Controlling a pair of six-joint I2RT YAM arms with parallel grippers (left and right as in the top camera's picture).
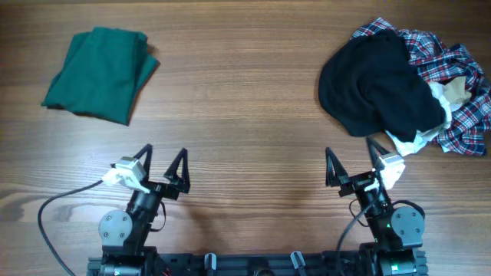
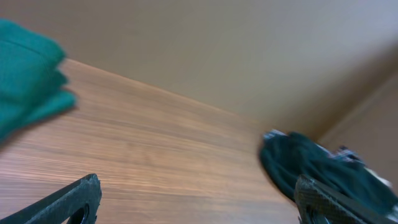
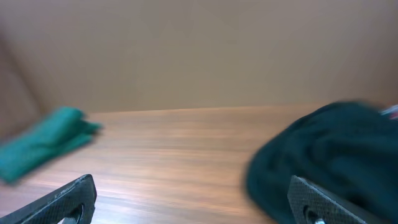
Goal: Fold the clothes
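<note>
The plaid shirt needs spreading, so next I should grab it with my right gripper by its exposed outer side, beyond the black garment.
A folded green garment lies at the far left of the table; it also shows in the left wrist view and the right wrist view. A heap at the far right holds a black garment on top of a plaid shirt and a white piece. The black garment shows in the left wrist view and the right wrist view. My left gripper is open and empty near the front edge. My right gripper is open and empty, just in front of the heap.
The wooden table runs between the green garment and the heap. A cable loops by the left arm's base at the front left.
</note>
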